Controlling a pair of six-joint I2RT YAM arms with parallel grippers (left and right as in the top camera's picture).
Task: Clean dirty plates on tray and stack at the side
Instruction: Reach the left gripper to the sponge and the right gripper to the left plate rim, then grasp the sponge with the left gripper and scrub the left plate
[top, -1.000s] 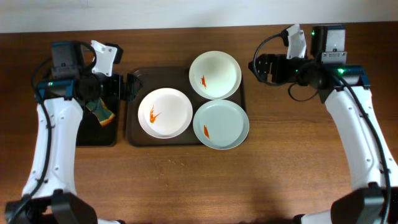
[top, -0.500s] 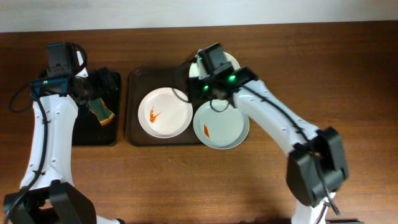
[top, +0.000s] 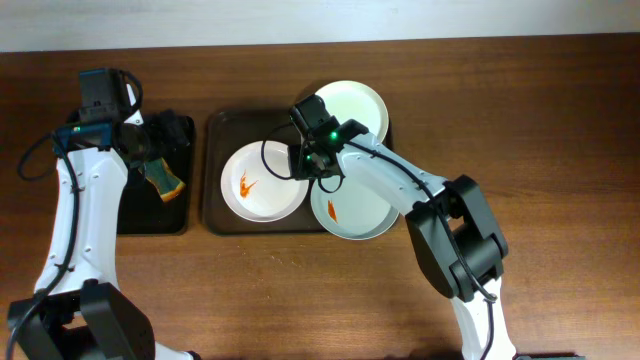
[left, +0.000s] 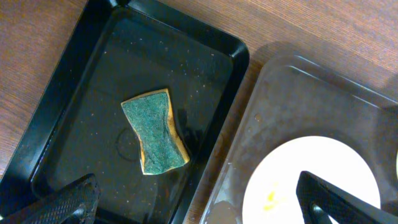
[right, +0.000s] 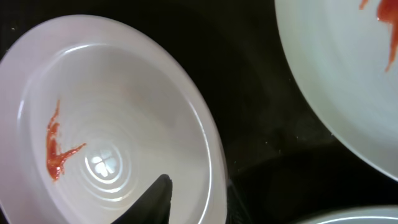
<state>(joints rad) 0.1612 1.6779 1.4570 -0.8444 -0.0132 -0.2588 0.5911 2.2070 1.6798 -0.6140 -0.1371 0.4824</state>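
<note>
I will clean the dirty plates with the sponge's yellow bottom, so next my left gripper will grab the sponge across its narrow green middle (top: 161, 177) (left: 153, 132) and leave that bottom free.
Three white plates lie on the dark brown tray (top: 215, 215). The left plate (top: 265, 185) has an orange smear, and so does the front right plate (top: 360, 205). My right arm partly hides the back right plate (top: 360, 105). My right gripper (top: 308, 165) is at the left plate's right rim. In the right wrist view one finger (right: 155, 199) lies inside that plate (right: 124, 106) beside the rim, and the other finger is hidden. My left gripper (left: 202, 208) hangs open over the black tray (left: 74, 93), holding nothing.
A green and yellow sponge (left: 154, 132) lies in the small black tray (top: 135, 215) left of the brown tray. Bare wooden table (top: 300, 290) surrounds both trays. My right arm stretches across the two right plates.
My right arm has swung from the table's far right across the tray to the left plate's rim, its jaws narrowing. My left gripper has drawn back a little toward the black tray.
</note>
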